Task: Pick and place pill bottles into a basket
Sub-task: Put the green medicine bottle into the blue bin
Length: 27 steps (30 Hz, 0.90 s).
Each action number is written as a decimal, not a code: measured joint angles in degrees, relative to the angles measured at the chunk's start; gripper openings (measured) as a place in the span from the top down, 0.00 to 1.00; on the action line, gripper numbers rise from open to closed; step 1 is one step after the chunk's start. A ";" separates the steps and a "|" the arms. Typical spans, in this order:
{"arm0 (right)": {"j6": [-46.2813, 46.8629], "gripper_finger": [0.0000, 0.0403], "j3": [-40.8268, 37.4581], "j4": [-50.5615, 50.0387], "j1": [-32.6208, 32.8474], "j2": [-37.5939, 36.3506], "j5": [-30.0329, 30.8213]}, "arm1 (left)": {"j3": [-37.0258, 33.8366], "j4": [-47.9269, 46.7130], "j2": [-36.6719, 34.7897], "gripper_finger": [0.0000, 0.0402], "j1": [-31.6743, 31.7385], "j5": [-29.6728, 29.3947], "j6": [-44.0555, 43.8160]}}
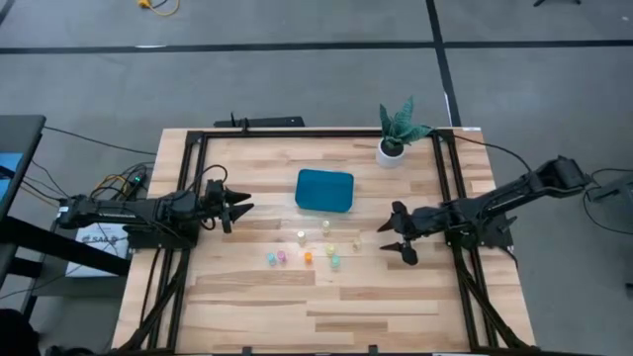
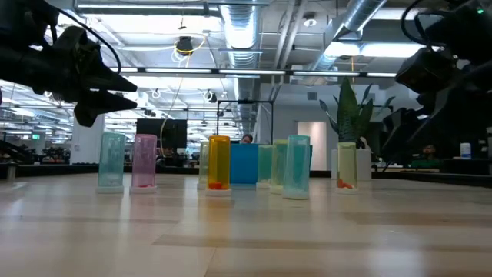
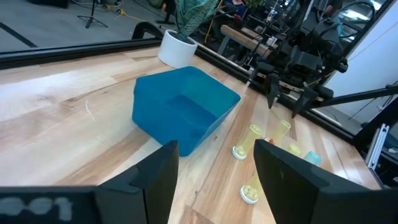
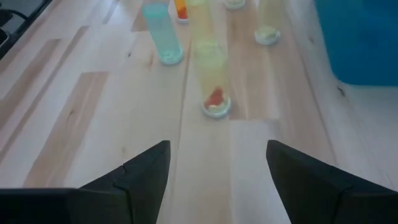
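Note:
The pale yellow pill bottle needs to go into the basket [image 1: 324, 190], so my right gripper will next pick it up by its sides.
The teal-blue basket [image 1: 324, 190] stands on its base mid-table, nothing showing inside it [image 3: 186, 115]. Several tiny pill bottles stand upright on the table just in front of it: pale ones [image 1: 300, 235], pink [image 1: 282, 257], orange [image 1: 308, 257], teal [image 1: 335, 261]. The low view shows them in a row, such as orange [image 2: 219, 163]. My left gripper [image 1: 242, 205] is open above the table left of the basket, pointing right [image 3: 217, 180]. My right gripper [image 1: 391, 237] is open right of the bottles, pointing left. A pale yellow bottle [image 4: 214, 81] holding a red pill stands ahead of its fingers [image 4: 217, 165].
A white pot with a green plant [image 1: 396, 138] stands at the far right, behind the basket. A black frame rail [image 1: 188, 198] runs along the table's edges. Bare wood lies in front of the bottles [image 1: 326, 307].

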 joint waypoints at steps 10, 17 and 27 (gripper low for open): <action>0.12 0.35 9.75 0.09 -0.24 12.34 0.67 | 0.01 0.00 0.00 0.50 0.02 0.02 -1.44; 4.49 0.35 16.84 0.05 -0.24 22.91 0.67 | 0.02 0.00 0.00 0.50 0.00 0.02 -0.20; 5.00 0.44 22.05 -1.65 -0.26 29.16 0.65 | 0.01 0.00 0.00 0.50 0.02 0.11 0.43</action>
